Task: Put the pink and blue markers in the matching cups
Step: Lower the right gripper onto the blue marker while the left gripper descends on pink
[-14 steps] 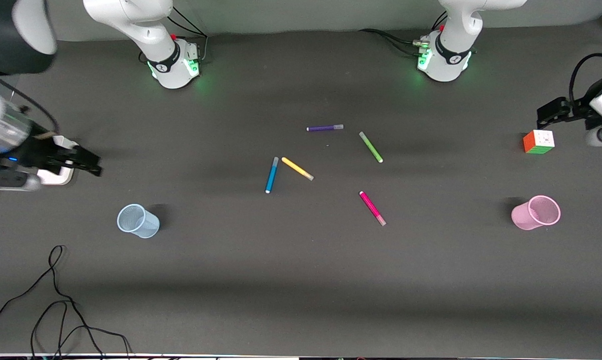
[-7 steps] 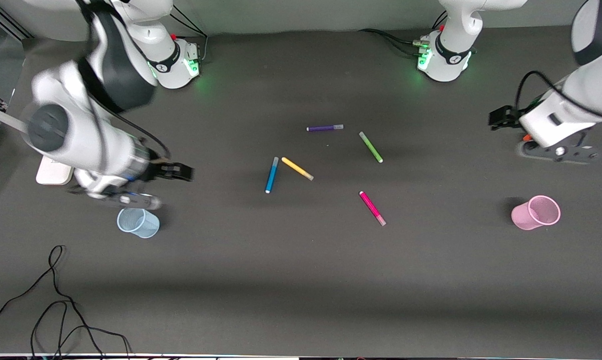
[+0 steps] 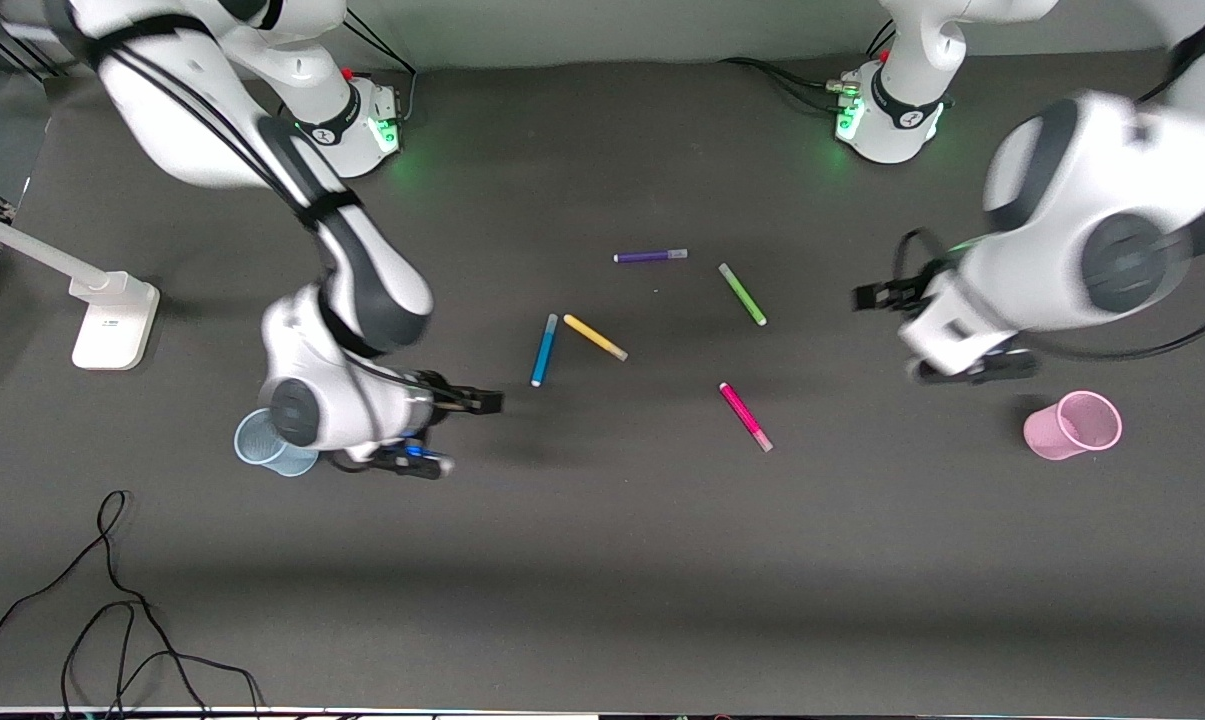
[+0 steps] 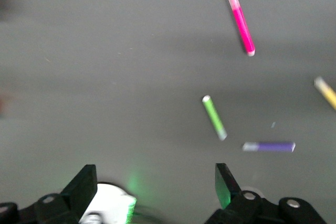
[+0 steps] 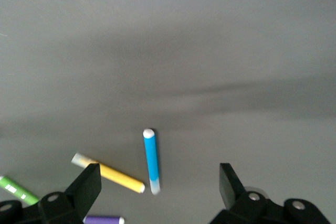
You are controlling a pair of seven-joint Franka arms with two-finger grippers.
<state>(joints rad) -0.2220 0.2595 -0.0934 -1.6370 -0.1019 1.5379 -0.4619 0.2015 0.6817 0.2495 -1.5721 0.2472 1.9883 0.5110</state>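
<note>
The clear cap of the pink marker has to stay free to lead into the pink cup point(image 3: 1072, 425), so the robot's left gripper needs to pick up the marker by its uncapped end point(image 3: 730, 395).
The blue marker point(image 3: 544, 350) lies mid-table, its pale cap close to the yellow pen. The pink marker point(image 3: 745, 416) lies nearer the front camera, toward the left arm's end. The pale blue cup point(image 3: 258, 441) stands at the right arm's end, partly hidden by that arm. The pink cup point(image 3: 1072, 425) stands at the left arm's end. My right gripper point(image 3: 477, 402) is open and empty over bare table between the blue cup and the blue marker point(image 5: 151, 161). My left gripper point(image 3: 877, 296) is open and empty over the table between the green pen and the pink cup; its view shows the pink marker point(image 4: 240, 21).
A purple pen point(image 3: 650, 256), a green pen point(image 3: 742, 293) and a yellow pen point(image 3: 595, 337) lie around the markers. A white stand point(image 3: 112, 320) sits at the right arm's end. A loose black cable point(image 3: 112, 600) lies near the front edge.
Both arms have swung in toward the middle of the table. The right arm now covers part of the blue cup; the left arm now covers the coloured cube. Markers and cups have not moved.
</note>
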